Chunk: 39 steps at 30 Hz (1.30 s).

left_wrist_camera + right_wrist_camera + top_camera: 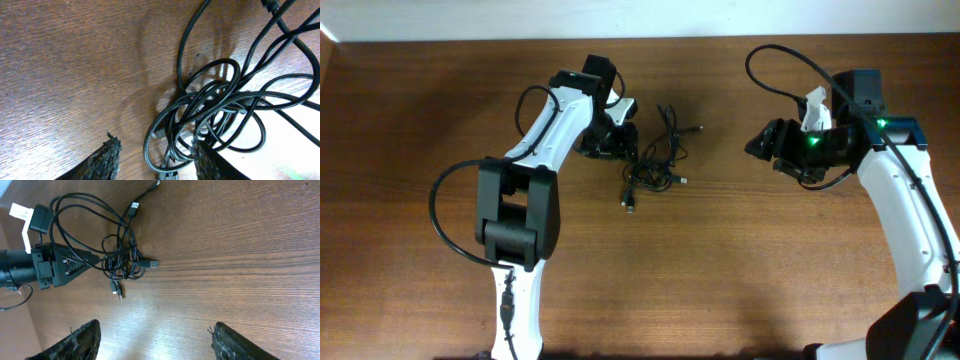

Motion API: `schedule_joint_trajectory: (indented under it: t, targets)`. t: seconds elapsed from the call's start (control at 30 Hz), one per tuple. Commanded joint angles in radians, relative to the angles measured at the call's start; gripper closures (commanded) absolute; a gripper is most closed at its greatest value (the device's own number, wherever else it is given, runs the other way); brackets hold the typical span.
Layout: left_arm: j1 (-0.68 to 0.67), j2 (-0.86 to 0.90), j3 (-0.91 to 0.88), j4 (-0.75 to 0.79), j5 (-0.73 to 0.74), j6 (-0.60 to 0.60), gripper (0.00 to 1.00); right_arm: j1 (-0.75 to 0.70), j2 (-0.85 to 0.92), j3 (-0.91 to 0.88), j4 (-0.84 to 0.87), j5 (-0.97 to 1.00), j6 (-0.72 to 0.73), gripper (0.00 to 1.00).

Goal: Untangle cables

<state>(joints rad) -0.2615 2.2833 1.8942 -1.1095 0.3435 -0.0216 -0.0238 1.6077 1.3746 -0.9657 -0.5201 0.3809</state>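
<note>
The left gripper grabs the cables by their loops next, so the plug ends stay free to be drawn out.
The cables lie bunched in a tangle of thin black loops on the wooden table, mid-back, with one plug end trailing toward the front. My left gripper sits at the tangle's left edge, open. In the left wrist view its fingers stand wide apart, and one loop of the cables lies between them, partly against the right finger. My right gripper hovers to the right of the bunch, apart from it, open. Only bare wood shows between its fingertips; the cables lie farther off.
The brown wooden table ends at a white wall along the back. A thick black arm cable loops out beside the left arm's base, and another arcs above the right wrist.
</note>
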Motion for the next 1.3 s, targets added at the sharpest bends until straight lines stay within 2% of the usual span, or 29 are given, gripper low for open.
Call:
schedule_joint_trajectory:
  t: [0.0, 0.37, 0.67, 0.8, 0.9, 0.97, 1.1, 1.27]
  targets:
    - [0.002, 0.011, -0.032, 0.027, -0.008, 0.015, 0.51, -0.003, 0.004, 0.011, 0.001, 0.009, -0.011, 0.28]
    - [-0.012, 0.035, -0.048, 0.047, -0.01, 0.015, 0.55, -0.003, 0.004, 0.011, 0.0, 0.009, -0.011, 0.28]
    - [-0.034, 0.079, -0.113, 0.075, -0.061, 0.015, 0.64, -0.003, 0.004, 0.011, 0.0, 0.009, -0.011, 0.28]
    - [-0.04, 0.079, -0.18, 0.083, -0.246, -0.046, 0.73, -0.003, 0.004, 0.011, -0.003, 0.009, -0.011, 0.28]
    - [-0.04, 0.079, -0.188, 0.084, -0.259, -0.046, 0.77, -0.003, 0.004, 0.011, -0.003, 0.009, -0.011, 0.27]
    - [-0.04, 0.078, -0.188, 0.088, -0.238, -0.072, 1.0, -0.003, 0.004, 0.011, -0.003, 0.009, -0.011, 0.27]
    - [-0.016, 0.051, -0.118, 0.061, -0.032, -0.026, 1.0, 0.009, 0.004, 0.011, -0.003, 0.0, -0.007, 0.3]
    - [0.007, -0.142, 0.005, 0.016, 0.017, -0.027, 1.0, 0.171, -0.053, 0.016, 0.101, -0.073, 0.026, 0.31]
